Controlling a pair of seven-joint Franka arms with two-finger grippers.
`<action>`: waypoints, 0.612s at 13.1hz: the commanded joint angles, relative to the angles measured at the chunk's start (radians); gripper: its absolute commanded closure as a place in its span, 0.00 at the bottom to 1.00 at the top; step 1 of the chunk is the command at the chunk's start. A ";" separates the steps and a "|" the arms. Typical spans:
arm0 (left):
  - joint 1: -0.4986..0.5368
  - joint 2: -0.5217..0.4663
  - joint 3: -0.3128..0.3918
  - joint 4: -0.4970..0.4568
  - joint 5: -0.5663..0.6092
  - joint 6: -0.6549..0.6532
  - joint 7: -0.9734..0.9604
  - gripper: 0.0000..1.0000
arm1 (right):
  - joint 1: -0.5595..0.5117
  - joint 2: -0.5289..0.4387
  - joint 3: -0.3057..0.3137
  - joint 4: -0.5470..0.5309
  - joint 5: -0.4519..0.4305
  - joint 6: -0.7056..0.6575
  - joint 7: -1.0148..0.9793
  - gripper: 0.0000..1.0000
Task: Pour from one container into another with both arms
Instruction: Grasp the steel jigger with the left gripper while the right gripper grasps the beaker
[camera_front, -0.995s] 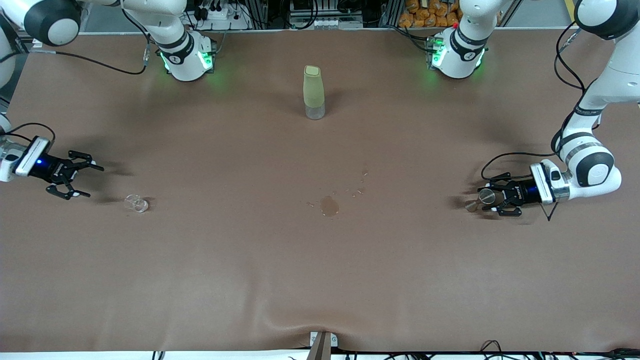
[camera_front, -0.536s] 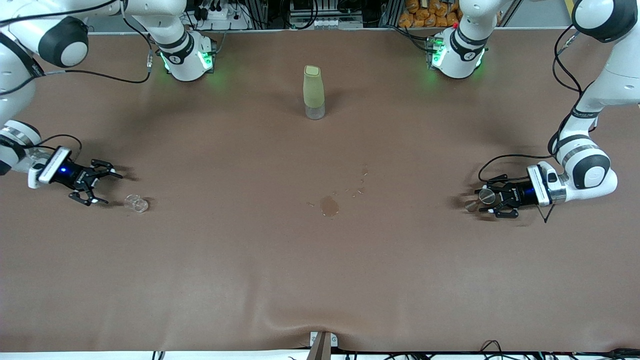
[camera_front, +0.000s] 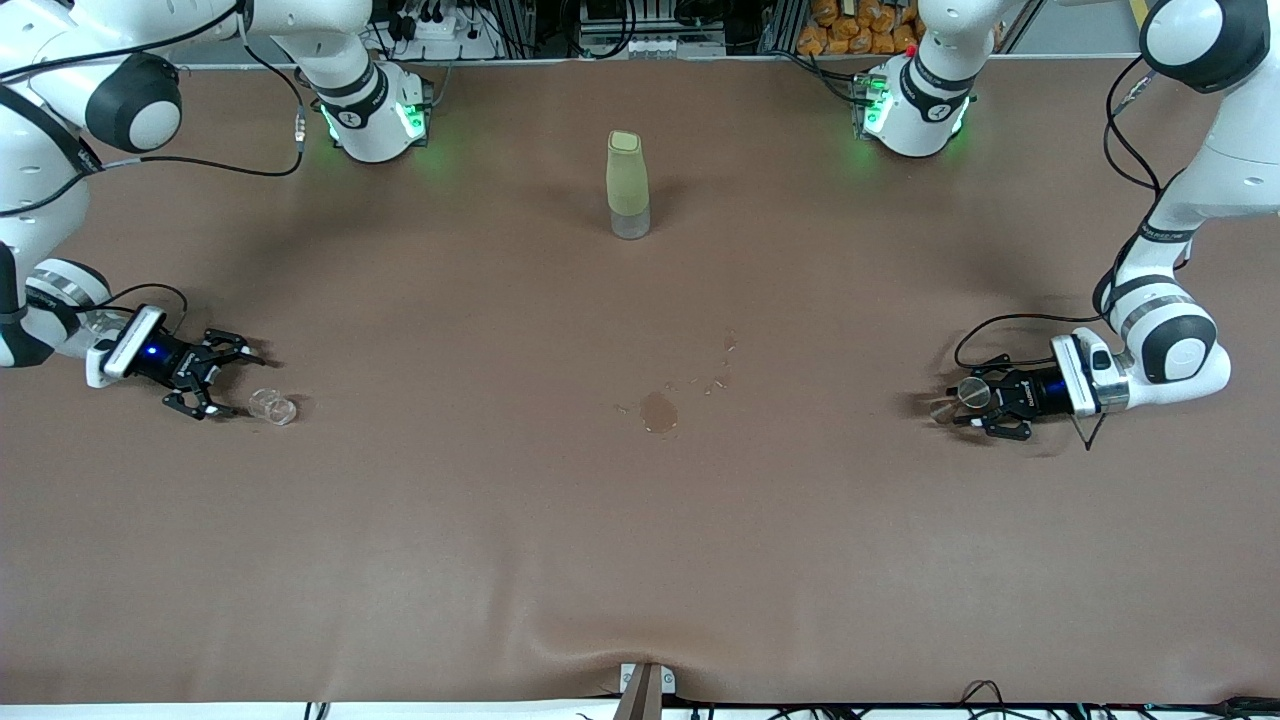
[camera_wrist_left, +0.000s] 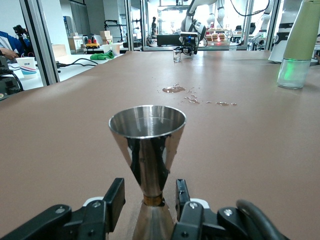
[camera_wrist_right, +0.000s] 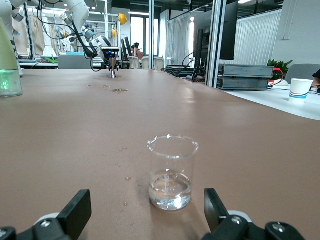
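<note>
The glass cup's open rim (camera_wrist_right: 173, 146) needs to stay free to pour into the jigger, so the robot's right hand should next grab the glass cup by its lower side (camera_wrist_right: 170, 187).
The small clear glass cup (camera_front: 272, 405) stands on the brown table toward the right arm's end, with a little liquid in its bottom (camera_wrist_right: 171, 172). My right gripper (camera_front: 235, 380) is low beside it and open. In the right wrist view the cup is just ahead of the right gripper (camera_wrist_right: 146, 202), whose fingers are spread wider than the cup. The silvery hourglass jigger (camera_front: 970, 393) stands upright toward the left arm's end. My left gripper (camera_wrist_left: 149, 192) straddles the jigger (camera_wrist_left: 148, 145) at its narrow waist. A gap shows on each side, so the fingers do not touch it.
A tall pale yellow-green bottle (camera_front: 627, 185) stands mid-table, farther from the front camera. A small puddle (camera_front: 658, 411) with scattered drops lies at the table's middle. The brown cover buckles at the edge nearest the front camera (camera_front: 640, 650).
The right gripper has moved along the table toward the glass cup and now sits right beside it. The left gripper's fingers have narrowed around the jigger's waist.
</note>
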 joint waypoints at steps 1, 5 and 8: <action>-0.008 0.016 0.004 0.019 -0.026 -0.010 0.022 0.54 | -0.030 0.043 0.034 0.013 0.020 -0.022 -0.239 0.00; -0.009 0.016 0.004 0.019 -0.026 -0.010 0.025 0.73 | -0.029 0.054 0.067 0.012 0.058 -0.016 -0.242 0.00; -0.009 0.016 0.002 0.017 -0.032 -0.010 0.023 1.00 | -0.021 0.055 0.083 0.010 0.084 -0.002 -0.244 0.00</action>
